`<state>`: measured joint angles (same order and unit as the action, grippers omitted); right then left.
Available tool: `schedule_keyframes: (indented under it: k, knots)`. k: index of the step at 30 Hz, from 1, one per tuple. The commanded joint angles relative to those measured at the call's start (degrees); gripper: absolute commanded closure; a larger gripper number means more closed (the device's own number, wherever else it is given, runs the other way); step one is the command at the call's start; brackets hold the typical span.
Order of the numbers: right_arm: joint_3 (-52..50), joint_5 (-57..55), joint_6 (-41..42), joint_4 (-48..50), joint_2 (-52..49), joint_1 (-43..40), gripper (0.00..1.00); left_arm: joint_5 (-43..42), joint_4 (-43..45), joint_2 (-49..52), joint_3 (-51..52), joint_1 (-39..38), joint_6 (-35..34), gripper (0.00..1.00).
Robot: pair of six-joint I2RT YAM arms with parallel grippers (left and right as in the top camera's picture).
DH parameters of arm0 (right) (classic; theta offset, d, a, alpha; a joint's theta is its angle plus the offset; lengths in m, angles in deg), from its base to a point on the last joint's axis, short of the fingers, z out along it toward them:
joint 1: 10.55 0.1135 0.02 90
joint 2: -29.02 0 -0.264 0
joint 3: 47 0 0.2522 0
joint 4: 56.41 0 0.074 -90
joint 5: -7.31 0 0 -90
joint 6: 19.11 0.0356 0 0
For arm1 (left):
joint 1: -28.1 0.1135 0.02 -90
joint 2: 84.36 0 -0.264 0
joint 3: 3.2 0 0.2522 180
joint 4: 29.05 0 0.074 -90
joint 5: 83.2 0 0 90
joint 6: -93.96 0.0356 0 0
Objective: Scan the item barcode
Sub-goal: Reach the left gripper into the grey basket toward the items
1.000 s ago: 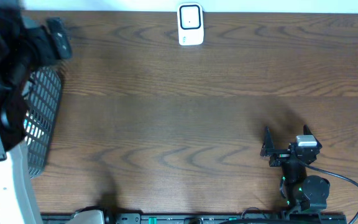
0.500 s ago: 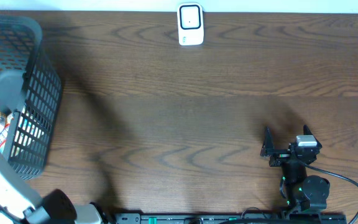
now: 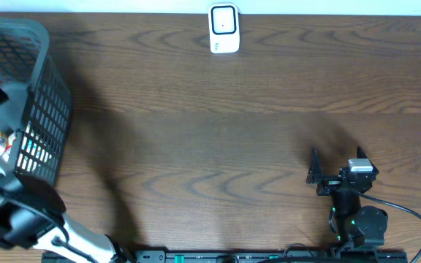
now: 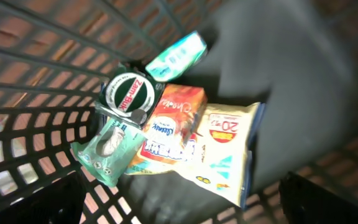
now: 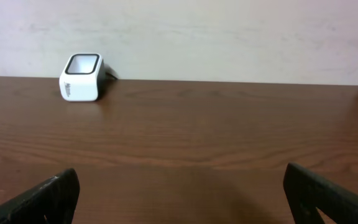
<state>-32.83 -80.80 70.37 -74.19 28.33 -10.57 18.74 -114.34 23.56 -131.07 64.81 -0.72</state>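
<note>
The orange tissue pack needs its orange end and bottom free for scanning, so the left gripper will next grab it across its middle by the long sides.
Several items lie in the grey mesh basket (image 3: 42, 109) at the table's left edge. In the left wrist view they are a round green tin (image 4: 128, 93), an orange soft tissue packet (image 4: 174, 121), a yellow-and-white packet (image 4: 225, 155) and two teal packets (image 4: 107, 149). My left gripper (image 4: 179, 211) hangs open above them and touches none. The white barcode scanner (image 3: 224, 29) stands at the far edge, also seen in the right wrist view (image 5: 81, 78). My right gripper (image 3: 335, 157) rests open and empty near the front right.
The basket's mesh walls (image 4: 36, 56) surround the items on all sides. My left arm's white and black links (image 3: 20, 212) cross the front left corner. A cable (image 3: 408, 215) runs by the right arm's base. A pale wall (image 5: 229, 37) backs the table.
The left arm has swung from covering the basket's top down toward the front left, uncovering the basket. The right arm has not moved.
</note>
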Motion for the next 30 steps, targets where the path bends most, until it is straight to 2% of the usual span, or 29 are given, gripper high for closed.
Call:
schedule_keyframes:
  k: [1, 11, 15, 30]
  knots:
    - [-0.09, -0.02, -0.39, -0.26, 0.37, -0.28, 0.01, 3.39, -0.33, 4.26, 0.44, 0.24, -0.31, 0.03]
    - [-0.09, -0.02, -0.39, -0.26, 0.37, -0.28, 0.01, 4.24, -0.90, 12.66, 0.55, 0.24, -0.28, 0.02]
    - [-0.09, -0.02, -0.39, -0.26, 0.37, -0.28, 0.01, 7.30, -0.02, 13.86, 0.55, 0.24, 0.28, 0.02]
    - [-0.09, -0.02, -0.42, -0.24, 0.37, -0.28, 0.01, 6.60, 1.81, 16.39, 4.70, 0.31, 2.19, 0.00]
